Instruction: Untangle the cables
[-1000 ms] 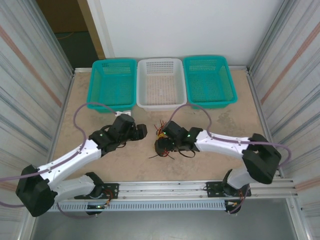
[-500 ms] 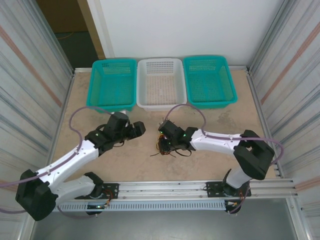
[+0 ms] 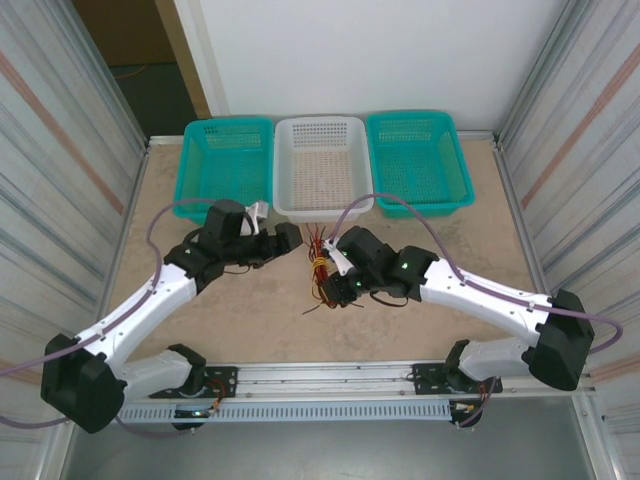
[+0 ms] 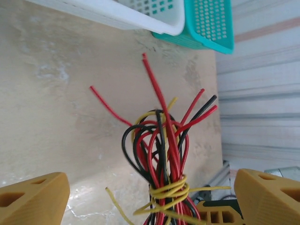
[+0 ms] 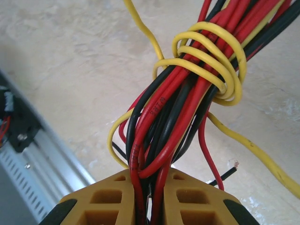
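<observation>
My left gripper needs to grab the cables next by the loose-tipped end beyond the yellow winding (image 3: 316, 243) (image 4: 166, 139), so the yellow wire stays free to unwind.
The cables (image 3: 320, 262) form one bundle of red, black and yellow wires, held slanting over the table's middle. A yellow wire (image 5: 213, 58) is wound several times round the bundle. My right gripper (image 5: 150, 201) is shut on the cables' (image 5: 180, 112) lower end, wires pinched between its yellow fingers (image 5: 110, 204). In the top view my right gripper (image 3: 334, 279) sits just right of the bundle. My left gripper (image 3: 287, 240) stands wide open just left of the bundle. In its own view the cables (image 4: 161, 150) rise between my left gripper's (image 4: 150, 206) fingers (image 4: 33, 199) without touching them.
At the table's back stand a teal basket (image 3: 228, 165), a white basket (image 3: 322, 165) and another teal basket (image 3: 418, 160). The white basket's (image 4: 140, 11) corner lies beyond the bundle. A metal rail (image 3: 330, 375) runs along the near edge.
My right gripper has shut on the bundle and raised it a little toward the back. My left gripper has opened wider and moved right, up to the bundle.
</observation>
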`<action>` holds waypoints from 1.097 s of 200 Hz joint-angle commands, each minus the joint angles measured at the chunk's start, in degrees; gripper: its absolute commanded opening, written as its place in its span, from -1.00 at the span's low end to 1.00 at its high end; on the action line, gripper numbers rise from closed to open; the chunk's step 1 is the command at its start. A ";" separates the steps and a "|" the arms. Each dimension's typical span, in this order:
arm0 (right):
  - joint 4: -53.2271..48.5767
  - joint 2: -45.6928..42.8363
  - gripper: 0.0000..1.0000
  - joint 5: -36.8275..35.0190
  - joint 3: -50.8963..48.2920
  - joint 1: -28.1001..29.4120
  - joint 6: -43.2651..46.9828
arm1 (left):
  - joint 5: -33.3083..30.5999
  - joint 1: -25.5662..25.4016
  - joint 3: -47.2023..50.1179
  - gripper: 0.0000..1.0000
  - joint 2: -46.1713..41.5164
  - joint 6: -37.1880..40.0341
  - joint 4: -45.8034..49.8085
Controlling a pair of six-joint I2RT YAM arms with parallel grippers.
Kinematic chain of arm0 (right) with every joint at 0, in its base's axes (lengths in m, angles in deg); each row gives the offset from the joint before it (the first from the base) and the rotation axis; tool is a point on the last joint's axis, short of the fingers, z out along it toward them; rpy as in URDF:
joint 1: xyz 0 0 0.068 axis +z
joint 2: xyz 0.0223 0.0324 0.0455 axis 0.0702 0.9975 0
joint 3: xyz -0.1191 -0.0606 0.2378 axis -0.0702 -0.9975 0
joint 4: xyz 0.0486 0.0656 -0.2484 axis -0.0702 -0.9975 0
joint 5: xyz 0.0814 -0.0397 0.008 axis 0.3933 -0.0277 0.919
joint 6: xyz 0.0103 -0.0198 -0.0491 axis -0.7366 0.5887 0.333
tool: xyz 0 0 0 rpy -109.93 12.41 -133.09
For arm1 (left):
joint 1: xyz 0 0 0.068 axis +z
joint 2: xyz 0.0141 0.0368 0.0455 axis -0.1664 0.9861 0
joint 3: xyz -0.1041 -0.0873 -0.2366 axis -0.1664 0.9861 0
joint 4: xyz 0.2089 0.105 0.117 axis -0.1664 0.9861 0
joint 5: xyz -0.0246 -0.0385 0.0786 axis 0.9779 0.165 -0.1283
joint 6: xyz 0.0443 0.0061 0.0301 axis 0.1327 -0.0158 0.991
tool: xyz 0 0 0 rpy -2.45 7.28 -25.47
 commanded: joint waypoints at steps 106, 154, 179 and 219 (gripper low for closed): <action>-3.65 2.59 -0.74 6.53 7.23 3.26 7.52 | 15.18 -0.55 2.32 0.77 5.05 -0.07 -0.54; -2.50 3.20 -0.74 6.38 7.63 3.35 7.83 | 15.53 -1.66 5.72 0.47 5.64 -3.73 -4.78; -2.14 4.21 -0.74 7.32 7.99 3.41 7.83 | 16.34 -1.66 7.15 0.26 6.39 -5.76 -8.11; -2.39 4.66 -0.75 7.58 8.26 3.41 7.92 | 17.78 -1.13 8.55 -0.15 7.30 -8.56 -13.19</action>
